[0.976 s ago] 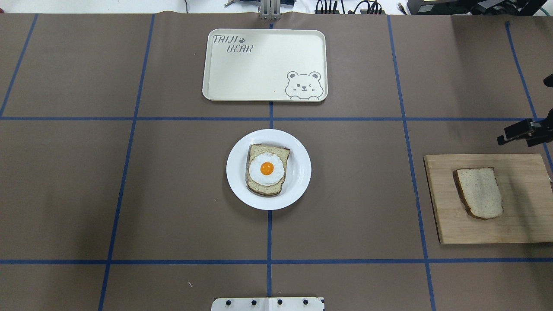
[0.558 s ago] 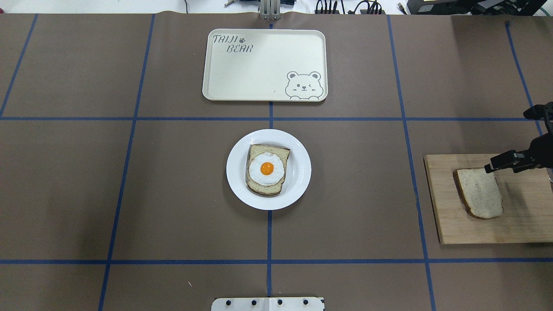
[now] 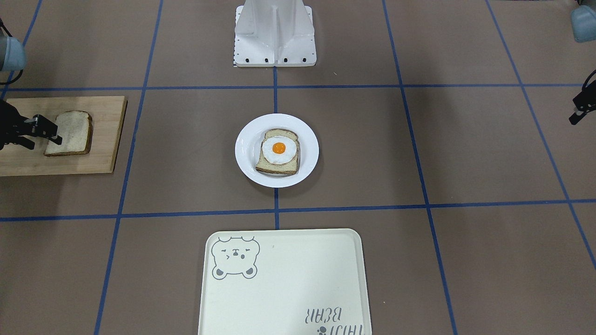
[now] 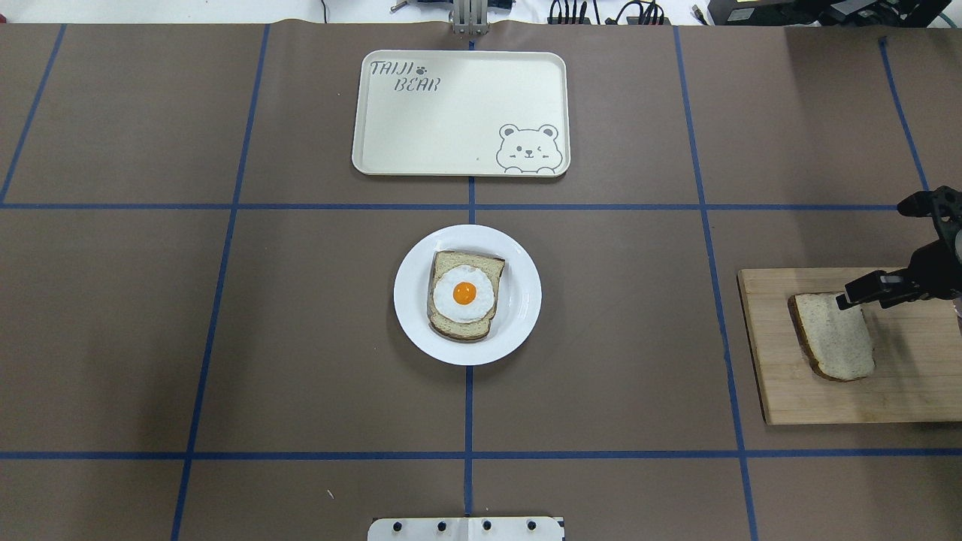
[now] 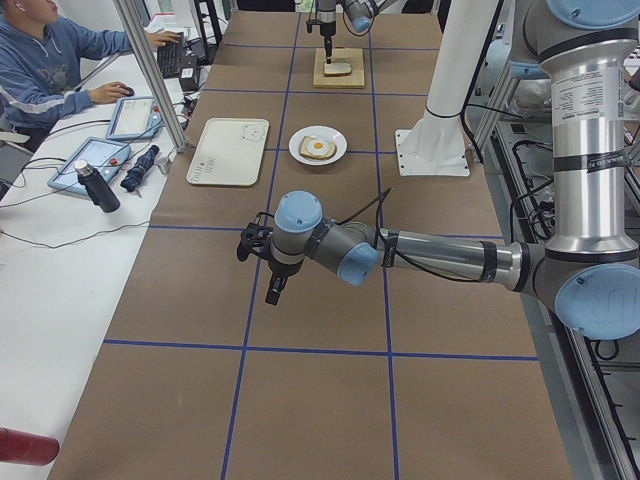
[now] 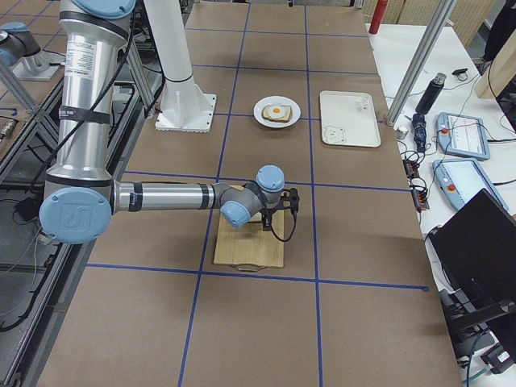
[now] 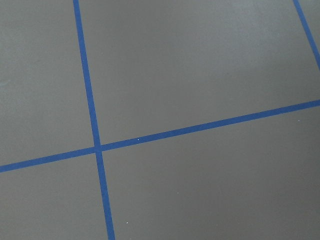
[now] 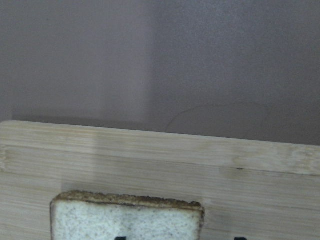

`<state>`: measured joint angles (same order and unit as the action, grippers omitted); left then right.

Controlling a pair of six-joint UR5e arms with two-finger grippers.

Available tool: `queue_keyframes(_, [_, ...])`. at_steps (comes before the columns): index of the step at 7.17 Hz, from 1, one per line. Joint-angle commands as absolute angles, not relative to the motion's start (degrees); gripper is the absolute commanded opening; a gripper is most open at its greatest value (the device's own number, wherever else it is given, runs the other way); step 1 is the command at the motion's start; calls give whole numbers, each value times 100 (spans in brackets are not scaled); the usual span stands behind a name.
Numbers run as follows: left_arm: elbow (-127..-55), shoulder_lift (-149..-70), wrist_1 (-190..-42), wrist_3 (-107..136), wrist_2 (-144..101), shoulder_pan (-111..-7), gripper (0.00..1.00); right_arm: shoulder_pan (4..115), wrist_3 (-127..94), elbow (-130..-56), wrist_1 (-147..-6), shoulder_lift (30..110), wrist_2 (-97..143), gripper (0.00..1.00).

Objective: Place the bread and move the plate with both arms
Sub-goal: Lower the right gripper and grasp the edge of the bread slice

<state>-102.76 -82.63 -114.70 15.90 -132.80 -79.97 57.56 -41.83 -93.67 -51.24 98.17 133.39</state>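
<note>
The plain bread needs to go on top of the fried egg on the plate, so my right gripper should grab the bread by its crusted corner (image 3: 50, 150) next.
The plain bread (image 4: 836, 338) lies flat on a wooden cutting board (image 4: 909, 383) at the right; it also shows in the front view (image 3: 71, 134) and at the bottom of the right wrist view (image 8: 125, 220). My right gripper (image 4: 875, 252) is open, one finger over the bread's far right corner, the other over the board just beside the bread; it also shows in the front view (image 3: 45, 142). The white plate (image 4: 526, 300) at the table's centre bears a slice with a fried egg (image 4: 464, 293). My left gripper (image 3: 576, 111) is open and empty over bare table far to the left.
A cream tray with a bear drawing (image 4: 460, 113) lies beyond the plate. The robot's white base (image 3: 274, 35) stands at the near edge. Blue tape lines cross the brown table. An operator (image 5: 50, 60) sits at a side desk.
My right gripper has moved in from the right edge and toward the near side, from beyond the board to over the bread's far corner. Bread and plate have not moved.
</note>
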Motion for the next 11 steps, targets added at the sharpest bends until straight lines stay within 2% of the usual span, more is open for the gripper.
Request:
queue_keyframes(1, [-10283, -8271, -11470, 1591, -13280, -7998, 99, 5713, -4184, -9308, -5124, 9817, 13324, 71])
queue_keyframes(3, [-10292, -8271, -11470, 1591, -13280, -7998, 99, 5687, -4184, -9290, -5124, 9817, 13333, 60])
queue_keyframes(4, [-10292, -8253, -11470, 1591, -13280, -7998, 99, 5687, -4184, -9290, -5124, 9817, 13324, 42])
queue_keyframes(6, [-10292, -8235, -11487, 1591, -13280, -7998, 99, 5687, -4184, -9307, -5124, 9809, 13333, 0])
queue_keyframes(9, [-10292, -8227, -11487, 1600, -13289, -7998, 99, 5704, -4184, -9465, -5124, 9817, 13333, 0])
queue_keyframes(11, [-10292, -8218, -11487, 1600, -13412, -7998, 99, 5826, -4192, -10025, -5141, 9975, 13420, 0])
